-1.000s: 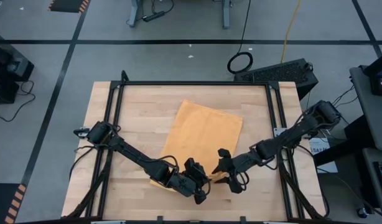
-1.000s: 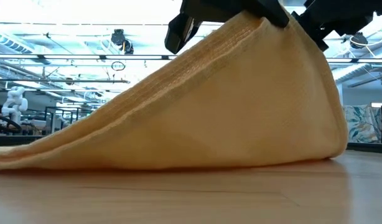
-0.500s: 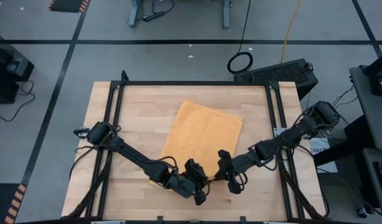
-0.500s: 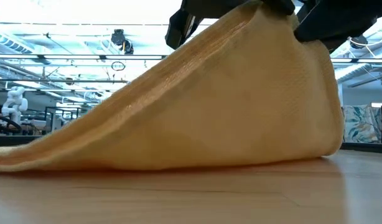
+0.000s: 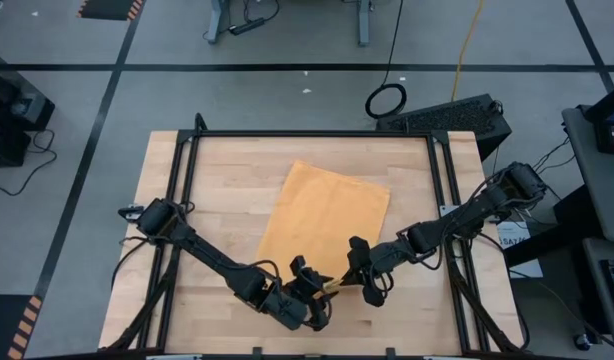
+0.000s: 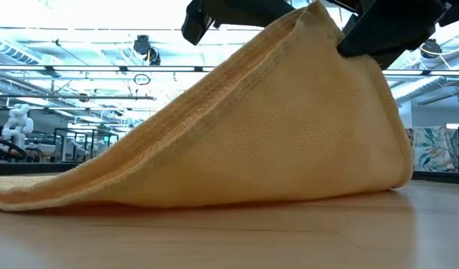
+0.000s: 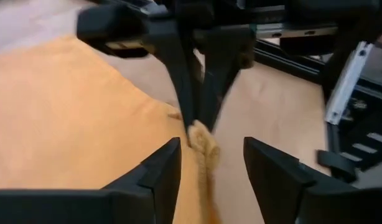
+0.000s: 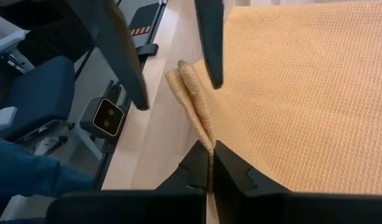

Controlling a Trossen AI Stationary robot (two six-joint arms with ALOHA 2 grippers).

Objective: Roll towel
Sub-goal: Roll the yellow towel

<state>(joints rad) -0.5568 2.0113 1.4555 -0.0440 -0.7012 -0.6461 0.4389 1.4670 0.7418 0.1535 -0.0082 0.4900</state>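
The mustard-yellow cloth [image 5: 327, 215] needs to be made ready for rolling, so my left gripper will pick it up next by its bunched end [image 5: 331, 286].
The mustard-yellow towel [image 5: 323, 222] lies on the wooden table, its far part flat and its near edge lifted into a peak [image 6: 313, 16]. My right gripper [image 5: 350, 283] comes from the right and is shut on that lifted edge. My left gripper [image 5: 311, 293] comes from the near left and is open. In the left wrist view its fingers [image 7: 161, 168] stand on either side of the towel's bunched end [image 7: 203, 144] without touching it. The right wrist view shows the same free end [image 8: 183, 73] between them. My right gripper [image 8: 209, 155] pinches the lifted near edge of the towel [image 8: 204, 134] between its two fingers, on a doubled fold of cloth. The fingers slant down from the table's right side. The towel slopes away from the hold like a tent, its lower parts [image 6: 80, 190] resting on the table.
Black frame rails [image 5: 187, 190] run along the table's sides. Bare wood shows left [image 5: 222, 210] and right [image 5: 412, 190] of the towel. A black case [image 5: 457, 118] sits on the floor past the far right corner.
My right gripper has shut on the towel's lifted near edge. My left gripper has opened and let go of that edge, its fingers now standing apart on either side. The towel's peak stays lifted, now hanging from the right gripper.
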